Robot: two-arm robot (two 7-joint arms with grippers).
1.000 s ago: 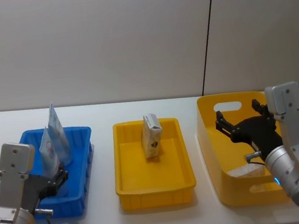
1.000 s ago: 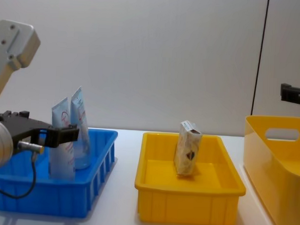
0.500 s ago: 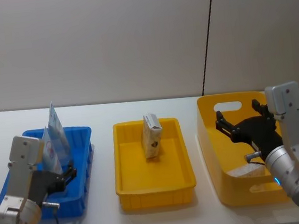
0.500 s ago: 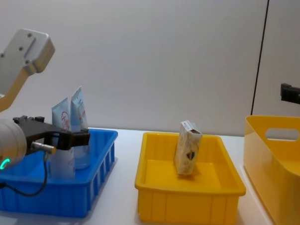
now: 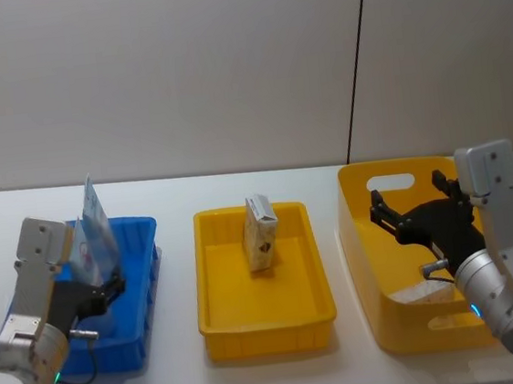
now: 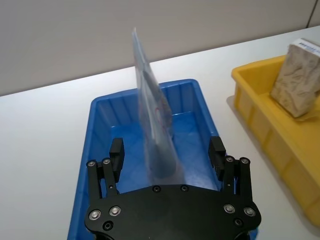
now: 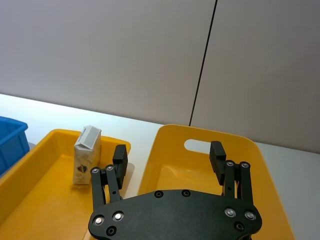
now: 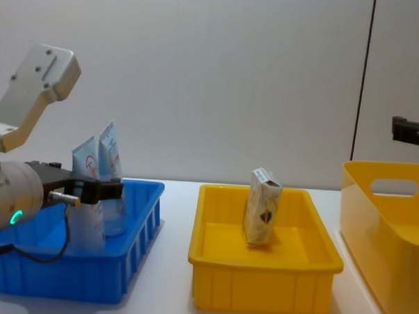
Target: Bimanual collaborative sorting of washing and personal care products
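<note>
The left gripper next picks up the nearer pale-blue tube by its body [image 5: 82, 262] to sort it out of the blue tray [image 5: 141, 228].
Two pale-blue tubes [image 5: 94, 216] with red print stand upright in the blue tray [image 5: 141, 228], one behind the other in the left wrist view [image 6: 152, 125]. My left gripper [image 5: 106, 288] is open low over the tray, just short of the tubes, with the nearer tube [image 8: 88, 169] in line with the gap between its fingers [image 6: 116, 151]. A beige patterned carton [image 5: 261, 234] stands upright in the middle yellow tray [image 5: 217, 326]. My right gripper [image 5: 410, 196] hangs open above the deep yellow bin [image 5: 360, 236], holding nothing.
A pale item [image 5: 421, 294] lies on the bin floor, partly hidden by my right arm. The three containers stand in a row on the white table [image 5: 171, 210], with bare strips between them. A grey wall rises behind the table.
My left arm has swung forward and inward along the blue tray, bringing its open fingers close to the tubes. The right arm, the carton and the tubes have stayed put.
</note>
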